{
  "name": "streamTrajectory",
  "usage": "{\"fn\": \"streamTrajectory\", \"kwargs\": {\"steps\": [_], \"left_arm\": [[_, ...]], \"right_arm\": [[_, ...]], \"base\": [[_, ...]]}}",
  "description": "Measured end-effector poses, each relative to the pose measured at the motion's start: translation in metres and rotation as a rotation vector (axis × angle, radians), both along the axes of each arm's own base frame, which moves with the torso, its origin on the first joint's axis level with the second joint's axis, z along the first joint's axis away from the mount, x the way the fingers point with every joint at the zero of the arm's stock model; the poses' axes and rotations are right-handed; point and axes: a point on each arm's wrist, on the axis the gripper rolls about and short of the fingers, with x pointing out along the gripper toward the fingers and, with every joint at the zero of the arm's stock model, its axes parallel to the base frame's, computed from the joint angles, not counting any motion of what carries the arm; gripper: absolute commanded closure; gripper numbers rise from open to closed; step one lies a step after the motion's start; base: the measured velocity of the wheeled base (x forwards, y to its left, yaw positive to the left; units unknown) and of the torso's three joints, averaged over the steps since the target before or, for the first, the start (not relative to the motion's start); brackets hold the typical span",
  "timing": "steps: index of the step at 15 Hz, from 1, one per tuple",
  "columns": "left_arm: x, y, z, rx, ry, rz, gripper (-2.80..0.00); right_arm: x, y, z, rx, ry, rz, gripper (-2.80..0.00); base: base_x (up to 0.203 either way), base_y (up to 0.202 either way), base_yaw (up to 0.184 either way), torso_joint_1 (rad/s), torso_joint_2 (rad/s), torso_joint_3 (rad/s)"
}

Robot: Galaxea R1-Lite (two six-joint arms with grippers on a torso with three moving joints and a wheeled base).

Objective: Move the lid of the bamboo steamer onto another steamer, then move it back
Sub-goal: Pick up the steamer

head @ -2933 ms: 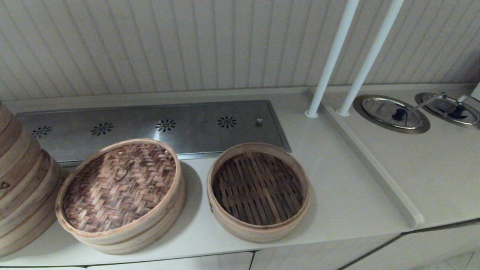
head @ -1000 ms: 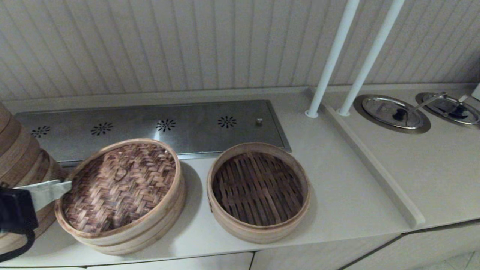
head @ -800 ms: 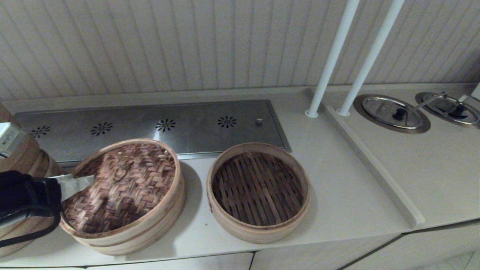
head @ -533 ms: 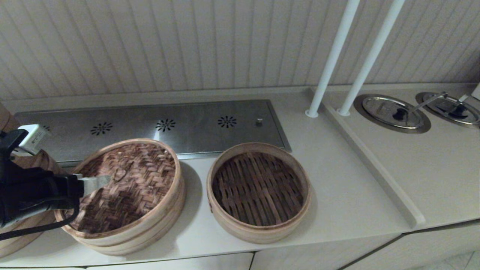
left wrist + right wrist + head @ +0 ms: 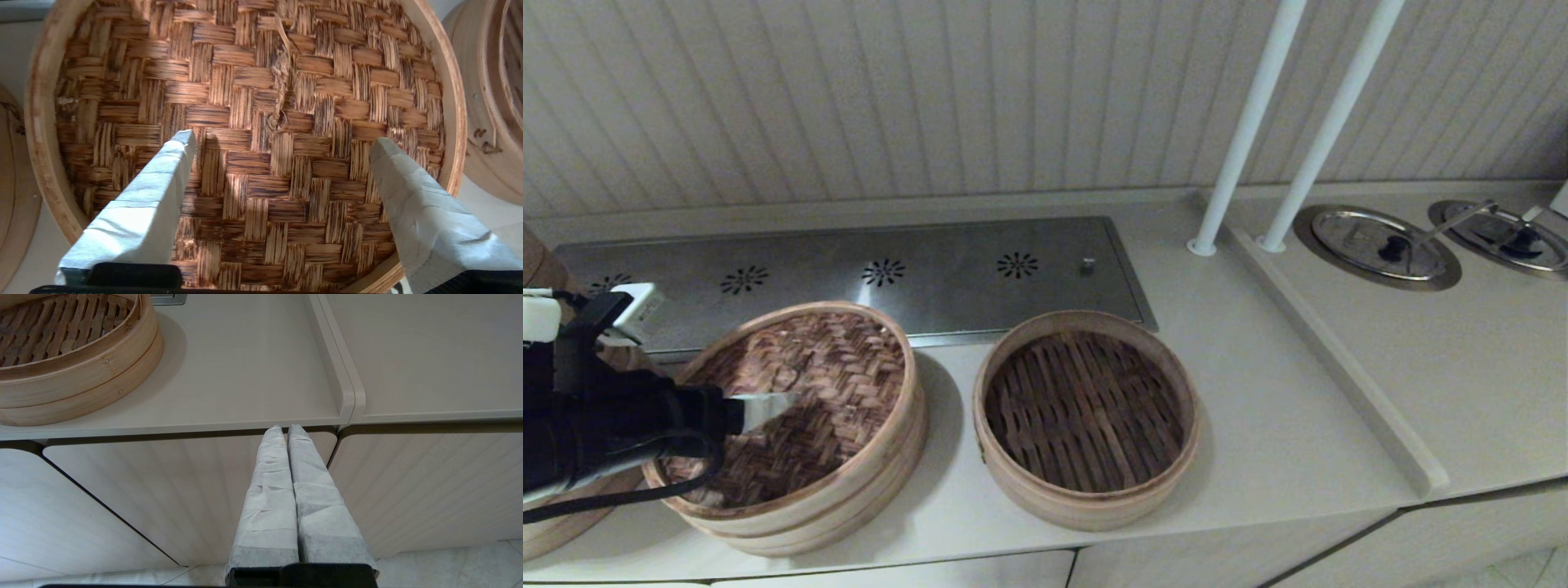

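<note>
The left gripper should next grab the lid by its small woven loop (image 5: 789, 376) to move the bamboo steamer lid onto another steamer (image 5: 1088, 416).
The bamboo steamer lid (image 5: 841, 367) rests on a steamer at the counter's left, with its herringbone top and small woven loop (image 5: 282, 81) facing up. My left gripper (image 5: 784, 400) reaches in from the left and hovers over the lid's middle. In the left wrist view the left gripper (image 5: 282, 141) is open, its fingers wide apart above the weave, the loop just beyond the tips. Another steamer (image 5: 1085, 408) with dark slats stands uncovered to the lid's right, and its wall (image 5: 61, 388) shows in the right wrist view. My right gripper (image 5: 284, 427) is shut and empty, low before the cabinet fronts.
A tall stack of steamers (image 5: 556, 523) stands at the far left, close to my left arm. Behind the steamers lies a steel plate (image 5: 931, 269) with flower-shaped holes. Two white poles (image 5: 1241, 131), a raised divider (image 5: 1331, 351) and round metal lids (image 5: 1376, 245) are to the right.
My left arm came into view from the left and moved rightward over the lid, its fingers now above the woven top. The lid and both steamers have not moved.
</note>
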Motion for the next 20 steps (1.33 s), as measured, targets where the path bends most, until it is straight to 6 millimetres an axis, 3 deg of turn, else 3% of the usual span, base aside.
{"fn": "streamTrajectory", "kwargs": {"steps": [13, 14, 20], "left_arm": [[0.024, -0.001, -0.01, 0.008, -0.023, -0.001, -2.8], [0.025, -0.001, -0.01, 0.009, -0.028, 0.0, 0.0], [0.026, -0.001, -0.015, 0.009, -0.01, -0.004, 0.0]], "right_arm": [[0.0, 0.0, 0.0, -0.001, 0.0, 0.0, 0.0], [0.0, 0.0, 0.0, 0.0, 0.0, 0.0, 0.0], [0.0, 0.0, 0.0, 0.0, 0.0, 0.0, 0.0]], "base": [[0.0, 0.0, 0.0, 0.0, 0.0, 0.0], [0.0, 0.0, 0.0, 0.0, 0.0, 0.0], [0.0, 0.0, 0.0, 0.0, 0.0, 0.0]]}}
